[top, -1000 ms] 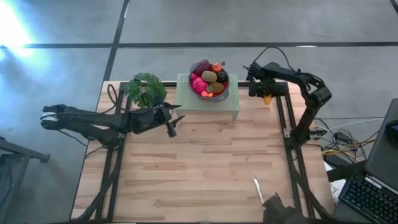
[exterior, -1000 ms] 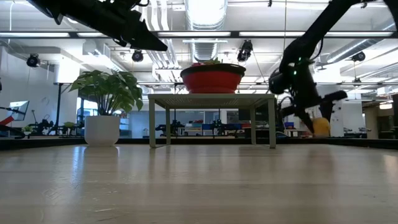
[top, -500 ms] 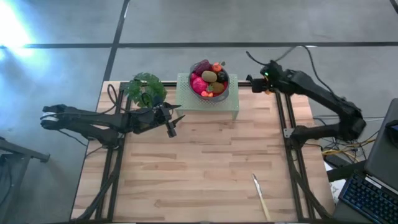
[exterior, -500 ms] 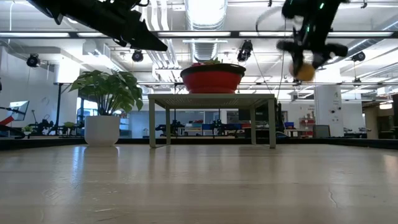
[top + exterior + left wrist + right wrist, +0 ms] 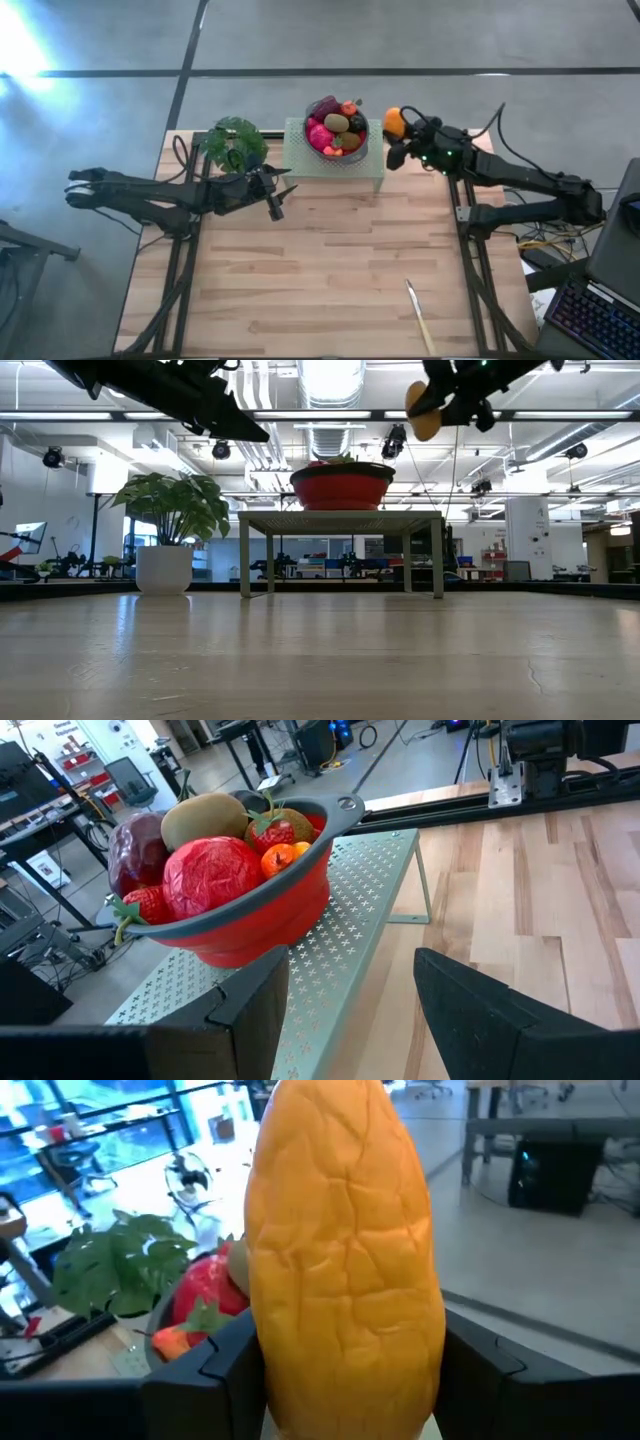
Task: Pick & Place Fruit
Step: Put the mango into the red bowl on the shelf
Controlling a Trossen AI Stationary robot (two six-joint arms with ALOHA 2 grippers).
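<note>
My right gripper should move the orange oval (image 5: 394, 123) fruit toward the bowl before letting go, because it hangs short of the heaped bowl's rim (image 5: 366, 136) and would miss now.
A red bowl (image 5: 358, 146) heaped with mixed fruit (image 5: 334, 128) stands on a pale green perforated stand (image 5: 300, 155) at the table's far edge. My right gripper (image 5: 398, 135) is shut on an orange oval fruit (image 5: 394, 122), high in the air just right of the bowl; the fruit also shows in the low view (image 5: 423, 412) and the right wrist view (image 5: 345, 1260). My left gripper (image 5: 277, 197) is open and empty, left of and nearer than the stand, above the table; the left wrist view shows the bowl (image 5: 270, 900) ahead of it. My right gripper pinches the orange oval between its two fingers (image 5: 215, 1370), one on each long side near its lower part (image 5: 345, 1400). The oval stands on end ahead of the fingers, lifted clear of the table and the stand.
A leafy potted plant (image 5: 233, 143) stands at the far left of the table beside the stand. A slim pale utensil (image 5: 418, 315) lies near the front right. Bare wood lies between the stand and the near edge.
My right gripper has risen from low at the table's far right corner and swung toward the bowl, carrying the orange oval up above the bowl's rim height, just right of the bowl. My left arm has kept still.
</note>
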